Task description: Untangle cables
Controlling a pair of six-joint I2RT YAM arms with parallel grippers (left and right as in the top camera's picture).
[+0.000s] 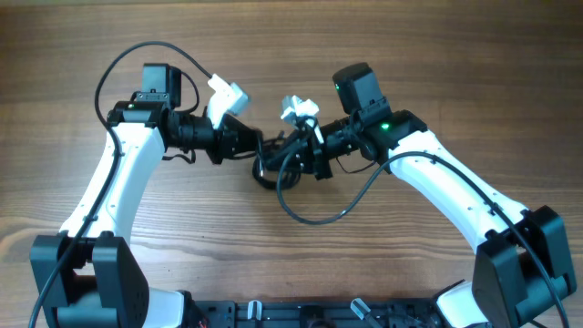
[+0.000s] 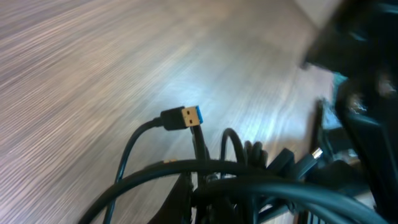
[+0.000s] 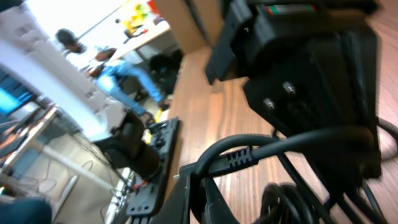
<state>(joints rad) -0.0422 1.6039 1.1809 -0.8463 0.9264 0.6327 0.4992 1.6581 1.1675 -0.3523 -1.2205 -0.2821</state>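
My left gripper needs to move away from my right gripper next, before it opens. The two are still close together with the cables bunched between them, so it is too early to release.
The cables [image 1: 276, 169] form a black knotted bundle at the table's middle. My left gripper [image 1: 258, 146] comes in from the left and is shut on the cables [image 2: 249, 180], which cross thickly over its jaws. A USB plug [image 2: 186, 116] with a blue insert sticks up from that bundle. From the right, my right gripper [image 1: 299, 150] is shut on a cable just below its ribbed strain relief [image 3: 239, 158]. More coiled cable [image 3: 292, 199] lies beside it. The two grippers are nearly touching.
Wooden table [image 1: 437, 55] all round. A thicker black arm wire [image 1: 137, 55] arcs at the back left. The arm bases and a black rail [image 1: 301, 314] line the front edge. The left arm's body [image 3: 311, 62] fills the upper right of the right wrist view.
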